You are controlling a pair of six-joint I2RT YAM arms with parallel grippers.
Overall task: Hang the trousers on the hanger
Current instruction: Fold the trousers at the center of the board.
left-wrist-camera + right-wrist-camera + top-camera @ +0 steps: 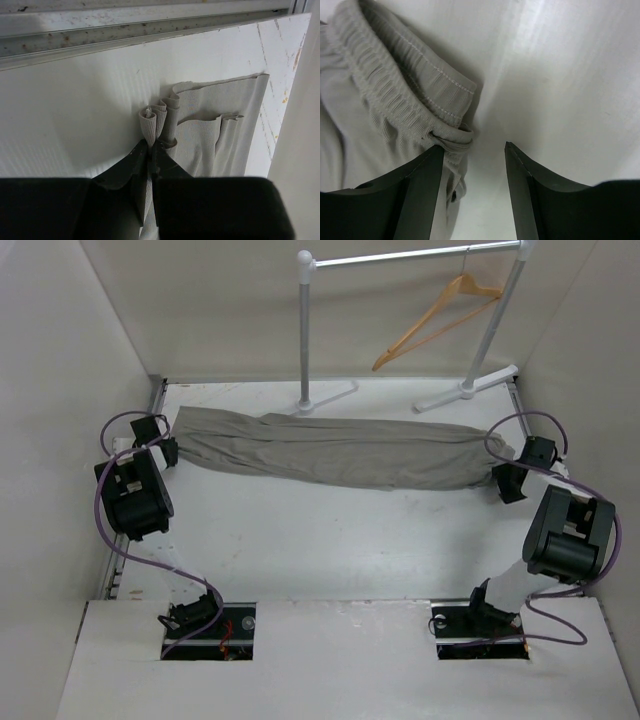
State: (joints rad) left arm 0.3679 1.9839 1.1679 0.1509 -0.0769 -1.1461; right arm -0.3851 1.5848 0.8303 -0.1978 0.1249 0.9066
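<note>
The robot should next grab the trousers (330, 450) by the waistband's near corner (494, 478) with its right gripper, opposite the leg hems, to pull the trousers straight for hanging.
The grey-taupe trousers (330, 450) lie stretched left to right across the far half of the table. My left gripper (168, 452) is at their left end, shut on a bunched fold of the leg hems (150, 122). At the right end my right gripper (505, 483) stands open by the elastic waistband (400, 95); its left finger (427, 170) touches the cloth, and only a little cloth edge lies in the gap between the jaws. The tan wooden hanger (435, 320) hangs by its hook on the rail at the back right.
A white-and-silver clothes rail (410, 257) stands at the back, its feet (325, 398) on the table just behind the trousers. White walls close in on both sides. A metal track (125, 35) runs along the table's left edge.
</note>
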